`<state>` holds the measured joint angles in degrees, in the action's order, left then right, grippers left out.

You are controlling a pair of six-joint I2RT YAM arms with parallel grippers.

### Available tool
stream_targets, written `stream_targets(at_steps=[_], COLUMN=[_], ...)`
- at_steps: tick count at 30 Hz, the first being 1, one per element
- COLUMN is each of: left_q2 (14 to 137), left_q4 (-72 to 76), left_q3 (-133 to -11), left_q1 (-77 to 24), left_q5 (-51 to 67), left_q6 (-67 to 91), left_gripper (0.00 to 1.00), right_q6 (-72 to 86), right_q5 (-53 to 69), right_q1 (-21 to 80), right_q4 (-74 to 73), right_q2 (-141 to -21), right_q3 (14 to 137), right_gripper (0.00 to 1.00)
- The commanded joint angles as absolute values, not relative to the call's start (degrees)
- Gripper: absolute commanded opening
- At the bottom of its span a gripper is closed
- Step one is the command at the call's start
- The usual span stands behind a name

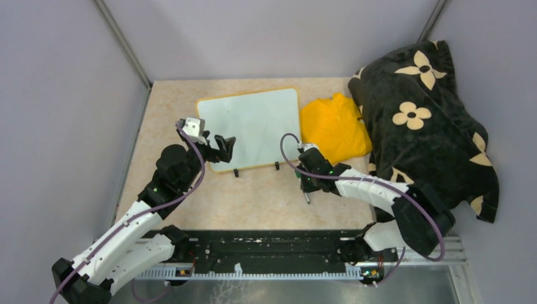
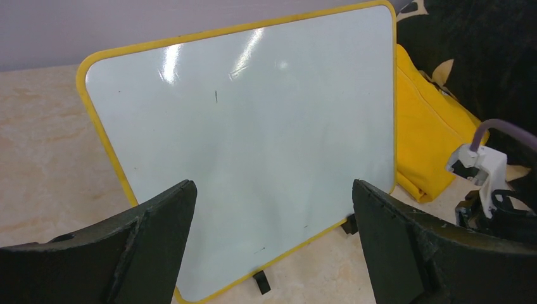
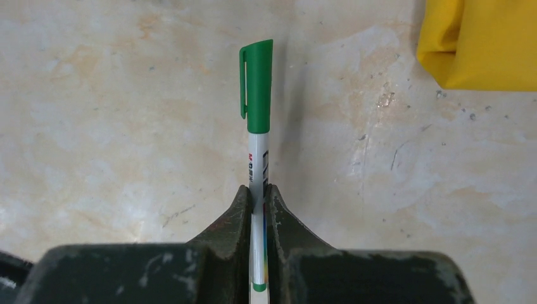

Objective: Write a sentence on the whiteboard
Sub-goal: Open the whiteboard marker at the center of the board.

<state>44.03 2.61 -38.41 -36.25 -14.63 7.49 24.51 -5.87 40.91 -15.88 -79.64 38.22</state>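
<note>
Next, my left gripper takes the marker's green cap (image 1: 298,173) to uncap the marker for writing, and the white body stays for my right gripper.
The whiteboard (image 1: 253,126) stands tilted on two black feet at the table's middle back. Its yellow-framed face (image 2: 253,139) shows only a few tiny dark specks, and the sentence is not yet written. My left gripper (image 1: 221,147) hovers just in front of the board's lower left part, its fingers spread wide and open (image 2: 272,183) with nothing between them. My right gripper (image 1: 306,189) is low over the table, in front of the board's right corner. It is shut (image 3: 258,190) on a white marker with a green cap (image 3: 256,95), which is still on.
A folded yellow cloth (image 1: 332,126) lies right of the board. A black blanket with cream flowers (image 1: 424,120) is heaped along the right side, behind the right arm. Grey walls enclose the beige tabletop (image 1: 190,196); a black rail (image 1: 266,253) runs along the near edge.
</note>
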Motion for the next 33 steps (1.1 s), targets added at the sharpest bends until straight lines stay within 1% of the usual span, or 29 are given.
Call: stream_targets(at_steps=[1,6,9,11,14,16,19,22,25,29,33], left_q2=[43.82,43.87,43.78,44.16,46.09,47.12,47.8,47.9,48.85,52.02,54.91], left_q4=[4.57,6.14,7.73,7.69,5.17,4.42,6.71,9.98,12.99,15.04,17.56], left_q3=[-38.28,-37.49,-37.21,-38.54,-42.19,-44.03,-44.66,-43.48,-42.37,-42.75,-43.53], left_q1=[-36.46,-36.47,-36.42,-36.46,-36.44,-36.47,-36.41,-36.44,-36.39,-36.39,-36.45], left_q5=[-12.83,-13.97,-13.74,-9.26,0.58,9.41,19.58,22.82,26.08,29.42,31.16], left_q6=[8.23,10.98,16.93,20.19,24.76,26.13,28.59,32.03,34.24,36.94,39.29], left_gripper=[0.99,0.99,0.99,0.99,0.99,0.99,0.99,0.99,0.94,0.83,0.8], right_q6=[22.92,20.85,21.46,21.89,22.71,23.55,25.06,25.99,26.19,25.97,26.51], right_q5=[-4.91,-4.89,-1.72,0.65,4.51,7.08,10.21,11.72,12.21,12.68,13.6], right_q1=[43.97,49.49,49.66,49.66,49.61,49.66,49.71,49.83,50.0,50.09,50.17], right_q4=[-19.06,-16.38,-9.33,-1.99,6.71,11.28,17.62,21.81,23.95,24.94,26.04], right_q2=[-67.3,-54.88,-49.11,-47.07,-47.34,-48.65,-50.18,-50.36,-50.49,-51.26,-51.67], right_q3=[39.03,38.3,36.23,34.98,34.75,35.33,35.55,35.44,35.54,35.94,35.78], right_gripper=[0.0,0.0,0.0,0.0,0.0,0.0,0.0,0.0,0.0,0.0,0.0])
